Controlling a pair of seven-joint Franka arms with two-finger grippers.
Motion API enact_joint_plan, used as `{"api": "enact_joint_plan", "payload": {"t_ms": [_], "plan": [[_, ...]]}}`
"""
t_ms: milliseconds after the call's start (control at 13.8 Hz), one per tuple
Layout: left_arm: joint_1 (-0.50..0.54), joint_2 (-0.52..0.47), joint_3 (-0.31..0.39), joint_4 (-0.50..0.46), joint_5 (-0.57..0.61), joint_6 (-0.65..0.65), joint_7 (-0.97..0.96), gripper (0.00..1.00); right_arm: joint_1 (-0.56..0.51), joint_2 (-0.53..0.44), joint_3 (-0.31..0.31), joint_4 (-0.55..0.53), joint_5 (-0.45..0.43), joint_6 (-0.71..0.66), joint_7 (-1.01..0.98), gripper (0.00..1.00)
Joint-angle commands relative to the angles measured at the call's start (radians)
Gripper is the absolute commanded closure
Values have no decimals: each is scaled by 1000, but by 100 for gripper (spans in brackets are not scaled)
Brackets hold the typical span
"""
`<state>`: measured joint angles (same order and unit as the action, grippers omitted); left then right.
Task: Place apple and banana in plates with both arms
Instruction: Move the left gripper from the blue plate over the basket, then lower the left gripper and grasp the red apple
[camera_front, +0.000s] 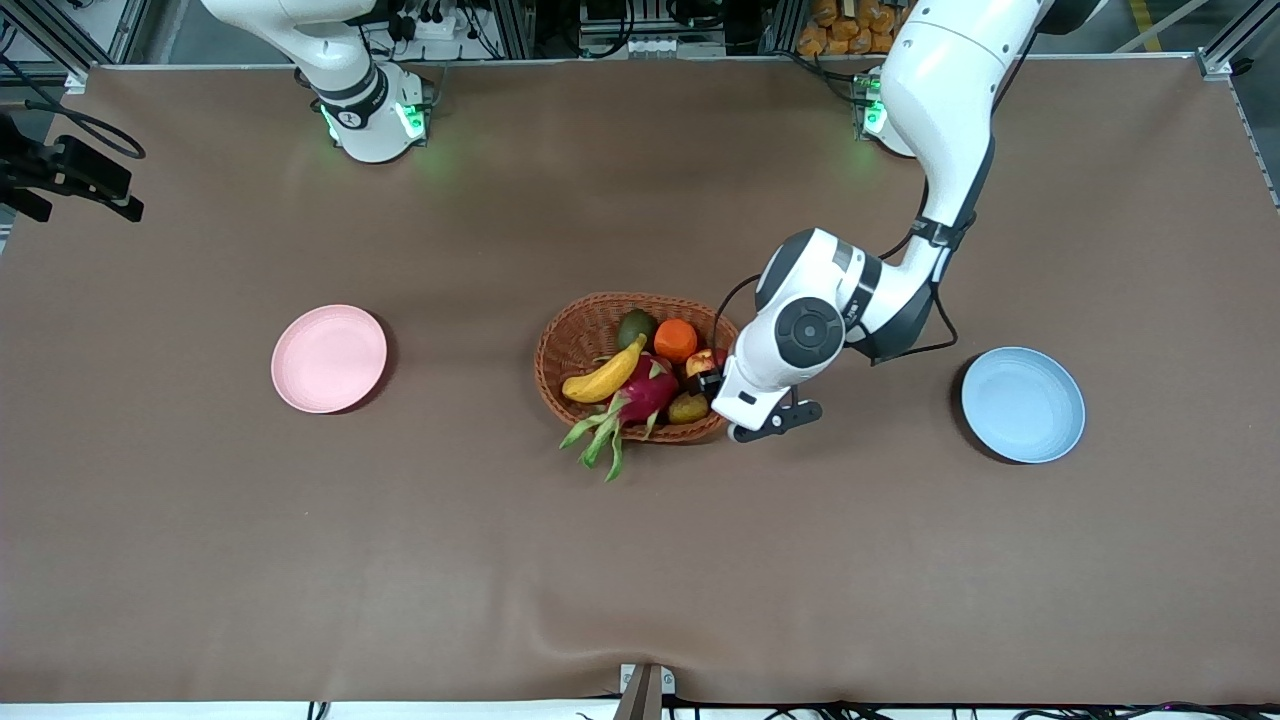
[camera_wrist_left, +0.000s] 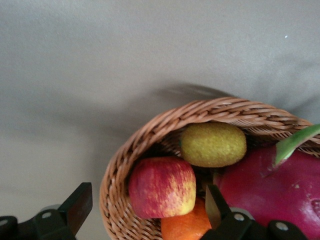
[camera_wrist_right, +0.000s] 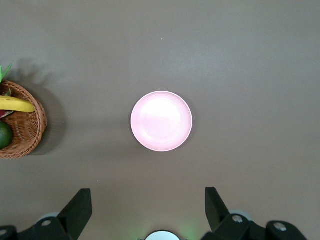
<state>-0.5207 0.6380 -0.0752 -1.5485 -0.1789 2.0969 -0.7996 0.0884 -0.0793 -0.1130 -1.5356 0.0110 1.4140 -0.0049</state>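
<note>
I need to grab the apple (camera_front: 703, 362) by its round sides with my left gripper next. Then I will put the apple in the blue plate (camera_front: 1023, 404).
The red-and-yellow apple (camera_front: 703, 362) lies in the wicker basket (camera_front: 565, 340) at the rim toward the left arm's end. The yellow banana (camera_front: 605, 374) lies in the basket too. My left gripper (camera_front: 708, 382) is low over the apple, open. In the left wrist view (camera_wrist_left: 148, 197) one finger (camera_wrist_left: 80, 205) is outside the basket's rim (camera_wrist_left: 120, 165) and the other is inside, with the apple (camera_wrist_left: 161, 186) between them. My right gripper (camera_wrist_right: 148, 197) is open and empty, high above the pink plate (camera_wrist_right: 161, 121). The pink plate (camera_front: 329, 358) and the blue plate (camera_front: 1023, 404) are empty.
The basket also holds a magenta dragon fruit (camera_front: 645, 393), an orange (camera_front: 675, 340), a green avocado (camera_front: 636, 328) and a yellow-brown fruit (camera_front: 688, 408). My black right gripper sticks in at the right arm's end of the table.
</note>
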Motion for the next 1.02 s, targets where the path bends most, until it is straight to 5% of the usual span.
{"api": "enact_joint_plan", "payload": {"t_ms": [0, 944], "plan": [[-18, 26, 9, 25, -7, 18, -47, 0, -2, -20, 3, -18, 12, 2, -7, 0], [-58, 66, 9, 22, -5, 51, -78, 0, 1, -19, 3, -21, 12, 0, -7, 0]]}}
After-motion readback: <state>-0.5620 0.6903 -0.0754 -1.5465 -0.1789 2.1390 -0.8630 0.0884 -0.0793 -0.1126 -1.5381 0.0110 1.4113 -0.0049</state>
